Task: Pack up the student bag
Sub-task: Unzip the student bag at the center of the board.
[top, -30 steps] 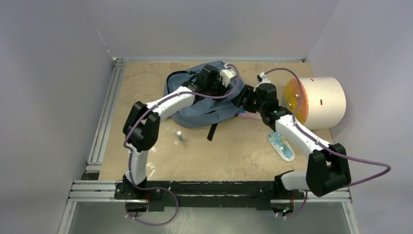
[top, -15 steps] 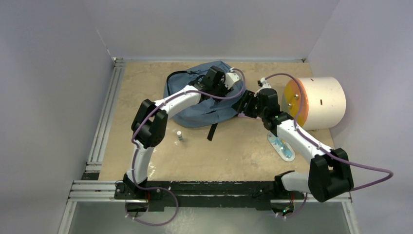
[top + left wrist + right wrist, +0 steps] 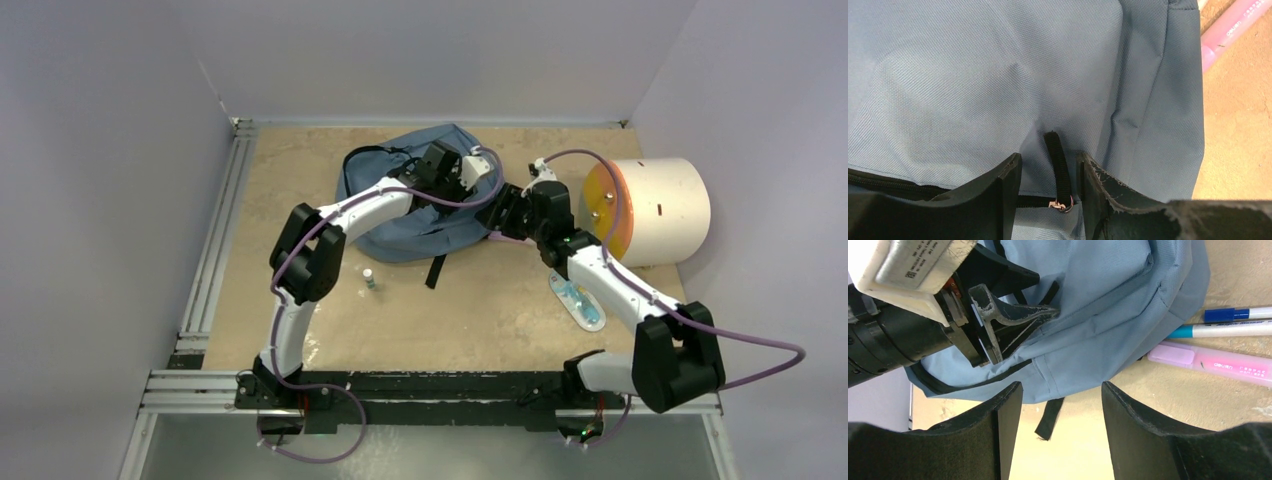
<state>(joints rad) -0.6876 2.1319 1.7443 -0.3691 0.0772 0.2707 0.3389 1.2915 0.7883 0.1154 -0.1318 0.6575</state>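
The left gripper needs to close on the thin black zipper pull (image 3: 1060, 170). The pull lies lengthwise between the gripper's open fingers, so closing now would hold it.
The grey-blue student bag (image 3: 415, 225) lies flat at the back of the table. My left gripper (image 3: 478, 185) hangs over its right part. In the left wrist view the left gripper (image 3: 1048, 159) stands open astride the black zipper pull strap (image 3: 1059, 167), which lies near the right finger with a gap on the other side. My right gripper (image 3: 503, 210) hovers at the bag's right edge. It is open (image 3: 1060, 387), with only bare table and a loose black strap end (image 3: 1048, 421) between its fingers. The bag's fabric (image 3: 1098, 300) fills the right wrist view above that.
Three pens lie beside the bag's right edge: a pink highlighter (image 3: 1218, 365), a teal pen (image 3: 1218, 330) and a blue pen (image 3: 1238, 314). A white cylinder with an orange face (image 3: 655, 210) stands at right. A small bottle (image 3: 369, 279) and a clear packet (image 3: 578, 298) lie nearer.
My left arm has lowered its gripper over the bag. The right gripper has shifted slightly. Both jaws kept their gaps.
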